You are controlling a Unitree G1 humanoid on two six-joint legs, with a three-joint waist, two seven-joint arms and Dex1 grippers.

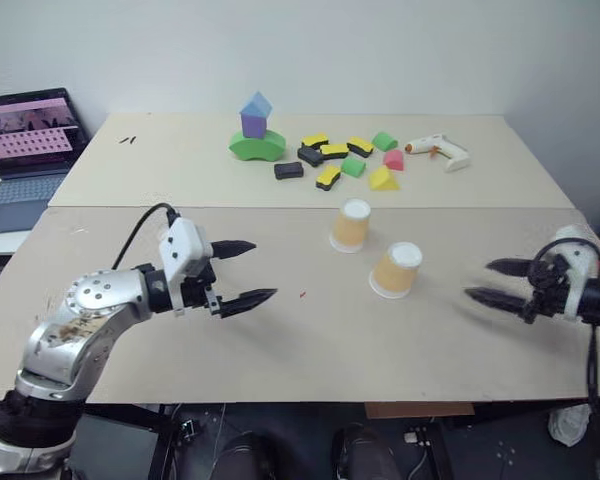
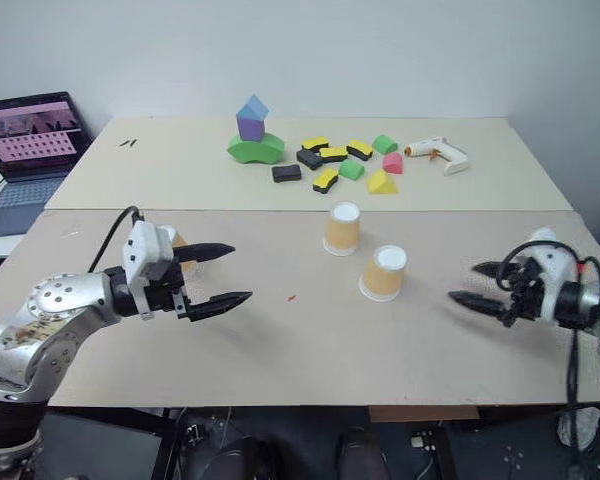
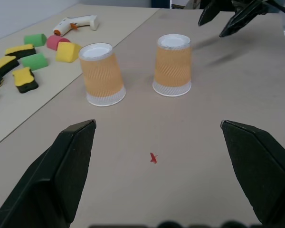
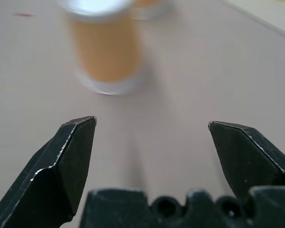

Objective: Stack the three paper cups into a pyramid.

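Observation:
My right gripper grips the upside-down cup around its narrower upper end (image 1: 404, 258) next, since the cup flares to a wide rim (image 1: 389, 287) on the tabletop.
Two tan-orange paper cups stand upside down on the table, apart from each other: one farther back (image 1: 351, 225), one nearer and to the right (image 1: 396, 270). A sliver of tan-orange (image 2: 183, 262) peeks out behind my left gripper's white body; I cannot tell what it is. My left gripper (image 1: 263, 270) hovers open to the left of the cups, pointing at them, empty. The left wrist view shows both cups (image 3: 102, 73) (image 3: 173, 65) ahead of its fingers. My right gripper (image 1: 478, 280) is open and empty, to the right of the nearer cup (image 4: 107, 52).
At the back of the table stand a blue-purple-green block tower (image 1: 256, 130), scattered foam blocks (image 1: 340, 160) and a white glue gun (image 1: 438, 150). An open laptop (image 1: 30, 140) sits off the table's left. A small red mark (image 1: 302, 294) lies between the grippers.

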